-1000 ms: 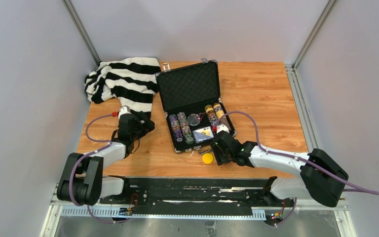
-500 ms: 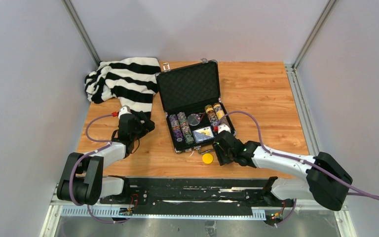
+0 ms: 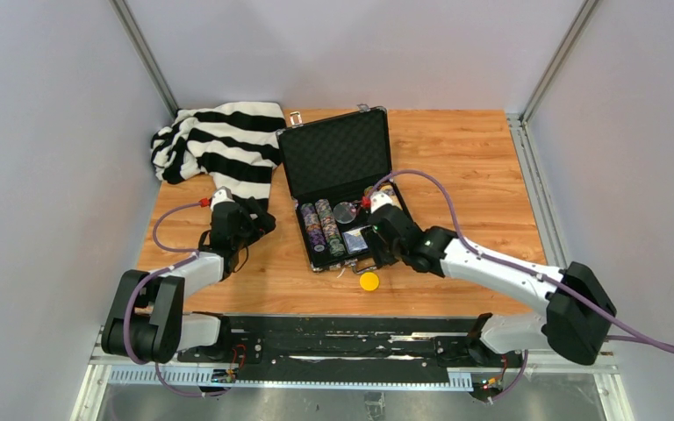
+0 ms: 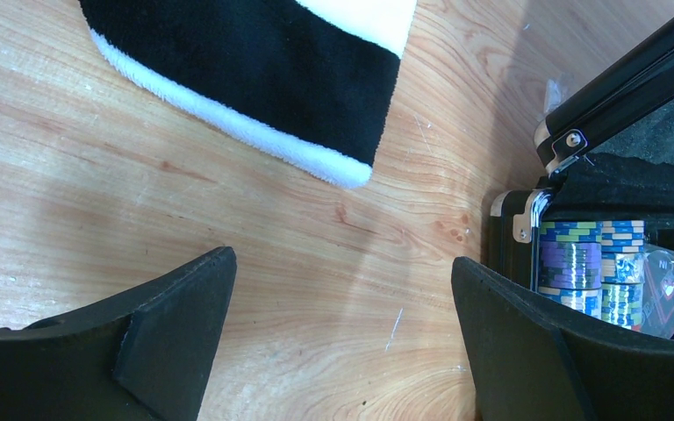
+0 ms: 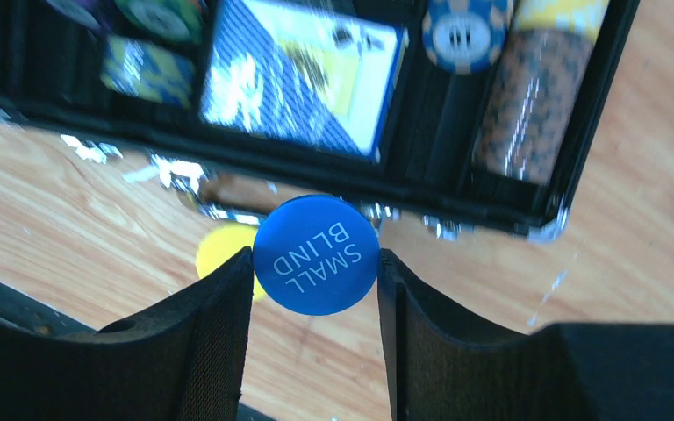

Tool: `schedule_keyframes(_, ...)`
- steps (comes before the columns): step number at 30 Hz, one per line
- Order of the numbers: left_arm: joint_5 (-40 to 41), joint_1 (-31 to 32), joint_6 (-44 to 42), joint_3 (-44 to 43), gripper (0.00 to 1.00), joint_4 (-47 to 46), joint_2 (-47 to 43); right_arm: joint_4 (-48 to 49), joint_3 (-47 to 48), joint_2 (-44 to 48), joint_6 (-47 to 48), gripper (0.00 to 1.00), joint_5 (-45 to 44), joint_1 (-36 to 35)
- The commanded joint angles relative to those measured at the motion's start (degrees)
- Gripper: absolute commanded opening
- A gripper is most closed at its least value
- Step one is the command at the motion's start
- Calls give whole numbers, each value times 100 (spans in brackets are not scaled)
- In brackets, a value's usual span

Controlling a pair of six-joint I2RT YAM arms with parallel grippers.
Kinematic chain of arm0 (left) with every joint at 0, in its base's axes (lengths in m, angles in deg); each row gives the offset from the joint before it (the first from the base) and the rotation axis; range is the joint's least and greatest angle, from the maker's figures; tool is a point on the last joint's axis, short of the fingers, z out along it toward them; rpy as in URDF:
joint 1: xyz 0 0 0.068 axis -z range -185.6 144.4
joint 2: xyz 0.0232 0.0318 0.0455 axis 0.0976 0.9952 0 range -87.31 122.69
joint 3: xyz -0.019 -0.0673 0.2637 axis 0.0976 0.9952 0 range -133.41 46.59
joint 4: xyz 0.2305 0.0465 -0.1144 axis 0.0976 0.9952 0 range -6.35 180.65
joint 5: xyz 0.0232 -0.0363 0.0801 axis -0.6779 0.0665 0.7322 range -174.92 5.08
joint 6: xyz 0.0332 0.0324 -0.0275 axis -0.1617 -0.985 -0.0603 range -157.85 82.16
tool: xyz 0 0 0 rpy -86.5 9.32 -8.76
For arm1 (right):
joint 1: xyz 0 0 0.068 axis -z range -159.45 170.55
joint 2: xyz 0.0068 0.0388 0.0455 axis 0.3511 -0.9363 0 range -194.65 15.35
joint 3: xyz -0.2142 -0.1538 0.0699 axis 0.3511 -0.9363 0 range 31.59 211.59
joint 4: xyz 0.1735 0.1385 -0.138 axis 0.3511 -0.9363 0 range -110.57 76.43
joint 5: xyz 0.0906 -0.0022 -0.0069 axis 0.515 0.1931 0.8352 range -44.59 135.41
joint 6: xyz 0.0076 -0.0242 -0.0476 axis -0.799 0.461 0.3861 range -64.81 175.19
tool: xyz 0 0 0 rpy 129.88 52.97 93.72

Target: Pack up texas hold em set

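Observation:
My right gripper will need to move the blue disc from over the case's front edge to the space beside the clear disc (image 3: 345,211) before it lets go.
The black hard case (image 3: 333,158) lies open mid-table, with chip rows (image 3: 320,226), a card box (image 5: 303,74) and a clear disc (image 3: 345,211) inside. My right gripper (image 5: 316,263) is shut on the blue "SMALL BLIND" disc (image 5: 316,254) and holds it above the case's front edge (image 5: 316,180); in the top view it (image 3: 377,248) hovers at that edge. The yellow disc (image 3: 369,281) lies on the table in front of the case, also in the right wrist view (image 5: 219,250). My left gripper (image 4: 342,289) is open and empty over bare wood left of the case (image 4: 527,219).
A black-and-white striped cloth (image 3: 219,145) lies at the back left, its corner near my left gripper (image 4: 263,79). The case lid stands upright at the back. Grey walls close in both sides of the table (image 3: 474,167).
My right gripper has lifted and moved back and left from beside the yellow disc to the case's front edge, with the blue disc in it. The left arm has not moved.

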Motion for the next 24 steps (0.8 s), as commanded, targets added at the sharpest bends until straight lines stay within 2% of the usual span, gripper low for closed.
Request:
schedule_keyframes(1, -46, 1, -28, -29, 98, -3, 80, 12, 811, -586, 536, 47, 32, 186)
schedule_keyframes(9, -15, 1, -71, -47, 98, -11, 155, 312, 2270, -2075, 1018, 52, 599, 875)
schedule_keyframes(12, 0, 1, -102, -55, 98, -11, 176, 320, 2711, -2399, 1246, 68, 611, 952)
schedule_keyframes(14, 9, 1, -127, -56, 98, -7, 168, 357, 2814, -2402, 1299, 74, 706, 954)
schedule_keyframes(18, 0, 1, -154, -63, 98, -11, 158, 552, 2433, -2012, 1279, 76, 919, 951)
schedule_keyframes(24, -141, 0, -93, -77, 98, -18, 136, 786, 1007, -1064, 902, 76, 926, 725)
